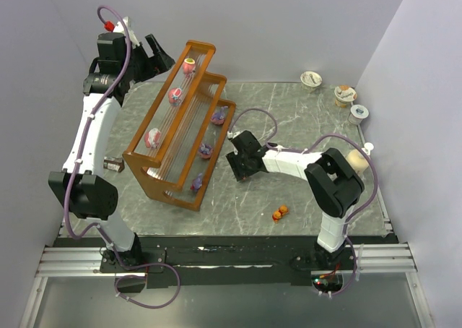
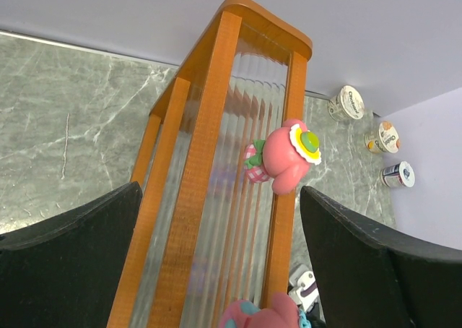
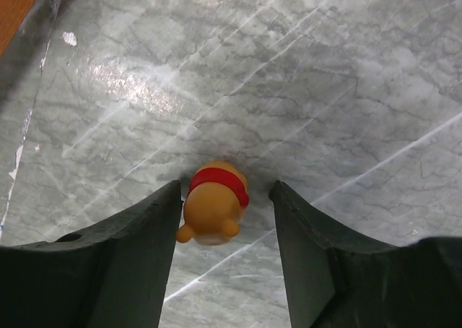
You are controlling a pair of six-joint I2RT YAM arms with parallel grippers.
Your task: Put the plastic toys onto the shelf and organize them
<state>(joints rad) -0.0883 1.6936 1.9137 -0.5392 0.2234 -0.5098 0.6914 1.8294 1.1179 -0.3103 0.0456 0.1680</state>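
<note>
My right gripper's fingers are level with the toy's red band (image 3: 219,180) between them, so it is time to close my right gripper. Closing now would catch the toy.
The orange-brown shelf (image 1: 177,136) stands at the table's left-centre. Three pink-red toys (image 1: 175,95) sit on its top tier and three purple toys (image 1: 206,151) on its lowest tier. Two orange toys (image 1: 279,212) lie on the table at the front right. My right gripper (image 1: 242,163) is low beside the shelf, open, jaws either side of an orange toy with a red band (image 3: 213,201) that touches one finger only. My left gripper (image 1: 157,57) is open and empty above the shelf's far end (image 2: 209,162), near a pink toy (image 2: 285,158).
Three round foil-lidded cups (image 1: 345,95) stand at the back right; they also show in the left wrist view (image 2: 350,102). A beige bottle (image 1: 355,158) lies by the right arm. A small dark object (image 1: 114,165) sits left of the shelf.
</note>
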